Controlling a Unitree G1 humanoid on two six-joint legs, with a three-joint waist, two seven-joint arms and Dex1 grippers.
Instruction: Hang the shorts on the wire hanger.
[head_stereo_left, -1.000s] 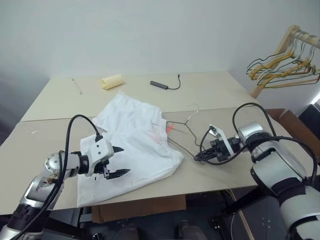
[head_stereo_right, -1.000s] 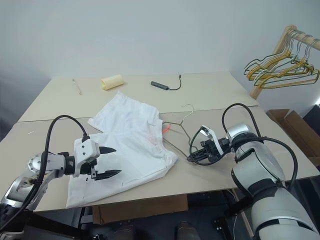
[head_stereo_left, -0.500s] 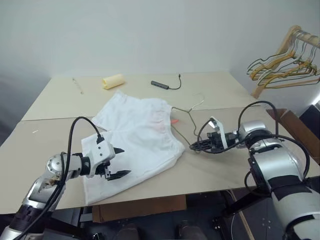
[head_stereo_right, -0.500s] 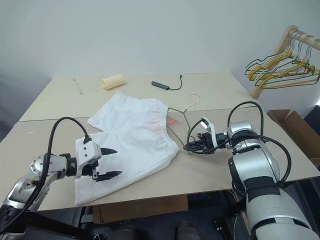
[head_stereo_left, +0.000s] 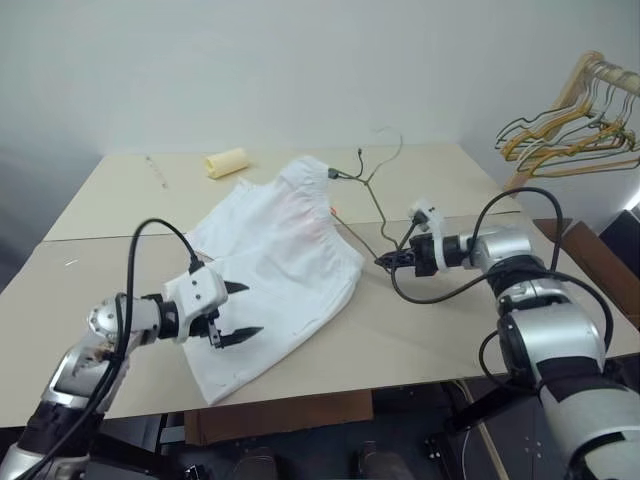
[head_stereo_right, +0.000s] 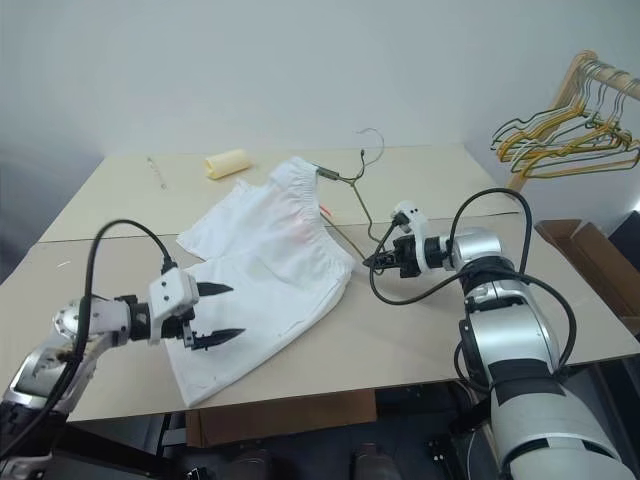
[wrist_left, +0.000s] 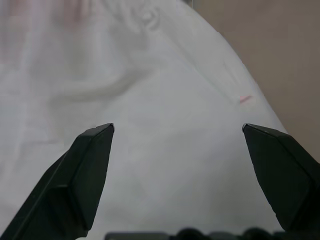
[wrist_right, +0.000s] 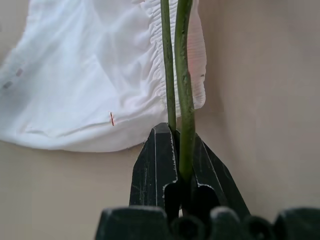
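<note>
My left gripper should grab the shorts (head_stereo_left: 275, 255) by their gathered waistband (head_stereo_left: 314, 185), which is raised off the table, to hang them.
The white shorts (head_stereo_left: 275, 255) lie spread on the table, and their gathered waistband is lifted off it at the back. The wire hanger (head_stereo_left: 376, 212) stands tilted up, hook (head_stereo_left: 388, 135) in the air, and its far side goes under the raised cloth. My right gripper (head_stereo_left: 384, 262) is shut on the hanger's near corner, just right of the shorts; the right wrist view shows two wires (wrist_right: 182, 75) running out of the closed fingers (wrist_right: 157, 150). My left gripper (head_stereo_left: 250, 309) hovers open over the near leg of the shorts (wrist_left: 165, 95), with nothing between its fingers.
A yellow roll (head_stereo_left: 224, 162) and a thin stick (head_stereo_left: 155, 170) lie at the back of the table. A wooden rack of bunched gold and green hangers (head_stereo_left: 570, 130) stands to the right, with a cardboard box (head_stereo_left: 592, 262) below it.
My right gripper rose, moved toward the back and rolled, swinging the hanger's hook up off the table. The waistband lifted with it and the shorts slid. My left gripper rose a little.
</note>
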